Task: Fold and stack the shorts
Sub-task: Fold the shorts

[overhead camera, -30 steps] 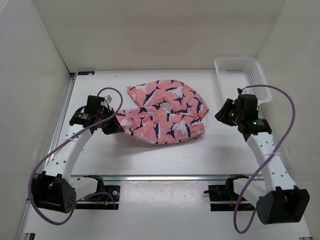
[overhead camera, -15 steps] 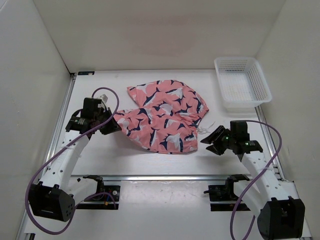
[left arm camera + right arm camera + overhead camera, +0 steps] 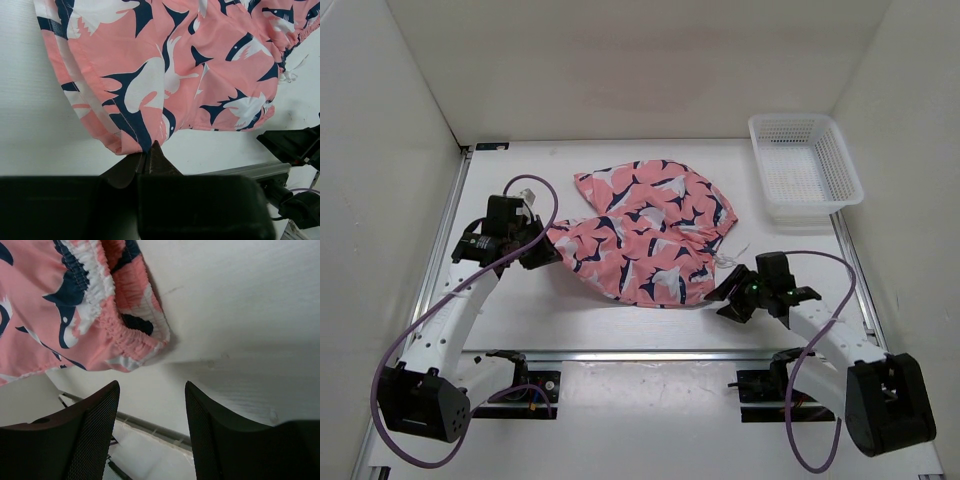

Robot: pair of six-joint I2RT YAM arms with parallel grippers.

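My right gripper should next grab the corner of the elastic waistband, opposite the held hem, to pick up the shorts (image 3: 645, 232), then spread and fold them.
The salmon-pink shorts (image 3: 645, 232) with navy-and-white shark shapes lie crumpled in the middle of the table. My left gripper (image 3: 546, 250) is shut on their left hem; in the left wrist view the fabric (image 3: 165, 75) spreads away from the closed gripper (image 3: 148, 150). My right gripper (image 3: 720, 297) is open and empty, low over the table just right of the shorts' near-right corner. In the right wrist view the elastic waistband (image 3: 125, 335) lies a little ahead of the open gripper (image 3: 152, 390), not touching it.
A white plastic mesh basket (image 3: 804, 170) stands at the back right. A metal rail (image 3: 640, 354) runs along the table's near edge. White walls close in the left, back and right sides.
My right arm has swung from beside the basket down to the near-right corner of the shorts. The shorts' near-right part has spread toward the table's near edge. The left gripper has kept its hold.
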